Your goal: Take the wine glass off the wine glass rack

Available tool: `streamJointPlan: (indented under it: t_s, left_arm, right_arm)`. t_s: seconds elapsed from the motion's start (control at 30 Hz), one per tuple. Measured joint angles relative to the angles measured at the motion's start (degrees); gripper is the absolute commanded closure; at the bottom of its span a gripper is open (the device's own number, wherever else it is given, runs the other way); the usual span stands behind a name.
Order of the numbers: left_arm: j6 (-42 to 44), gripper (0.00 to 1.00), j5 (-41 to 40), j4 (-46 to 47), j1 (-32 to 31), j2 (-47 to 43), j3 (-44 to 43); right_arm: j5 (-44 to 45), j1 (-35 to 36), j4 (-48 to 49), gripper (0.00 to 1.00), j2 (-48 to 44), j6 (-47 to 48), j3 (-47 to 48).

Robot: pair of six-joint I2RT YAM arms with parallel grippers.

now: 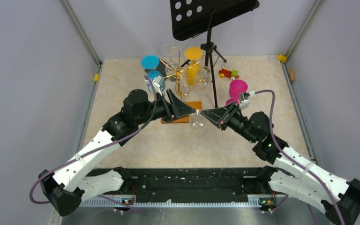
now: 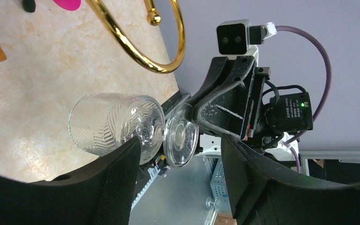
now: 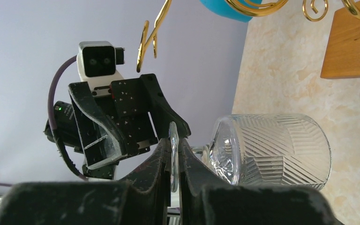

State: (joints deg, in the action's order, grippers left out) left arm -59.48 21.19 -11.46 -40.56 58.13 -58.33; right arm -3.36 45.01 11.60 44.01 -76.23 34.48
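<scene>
The wine glass should be grabbed by the free edge of its foot (image 1: 198, 111) (image 2: 181, 140) with my left gripper next. The rim of the wine glass then stays free for my right gripper.
A clear cut-pattern wine glass (image 1: 197, 120) hangs just in front of the rack's wooden base (image 1: 195, 105), apart from the gold wire arms (image 1: 180, 77). My right gripper (image 3: 173, 143) is shut on the glass's flat foot (image 3: 173, 136); the bowl (image 3: 276, 150) sticks out beyond the fingers. My left gripper (image 2: 180, 140) is open, its fingers (image 2: 108, 183) on either side of the stem and foot (image 2: 181, 140), one beside the bowl (image 2: 108, 129). Both grippers meet tip to tip in the top view: left (image 1: 193, 111), right (image 1: 204, 114).
The rack still holds blue (image 1: 150, 62), yellow (image 1: 193, 53) and clear (image 1: 170, 49) glasses. A pink glass (image 1: 238, 87) stands right of it. A black music stand (image 1: 209, 28) rises behind, with a toy train (image 1: 228, 73) near the back edge.
</scene>
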Motion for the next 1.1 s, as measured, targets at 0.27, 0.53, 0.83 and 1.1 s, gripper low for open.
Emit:
streamJointPlan:
  t_s: [0.27, 0.53, 0.83, 1.1]
  left_arm:
    - [-0.81, 0.57, 0.22, -0.07, 0.02, 0.04, 0.76]
    - [-2.21, 0.78, 3.82, 2.08, 0.13, 0.76, 1.29]
    - [-2.32, 0.98, 6.29, 2.45, 0.37, 0.74, 1.36]
    - [-1.92, 1.0, 7.98, 2.23, 0.33, 0.81, 1.36]
  right_arm:
    - [-0.07, -0.02, 1.22, 1.0, 0.09, 0.15, 0.0]
    - [-1.16, -0.02, 5.2, 1.0, 1.84, -0.22, -0.02]
    - [-1.75, -0.02, 9.46, 0.97, 2.69, -0.48, -1.11]
    - [-1.22, -0.02, 9.66, 0.26, 1.57, 0.33, -1.18]
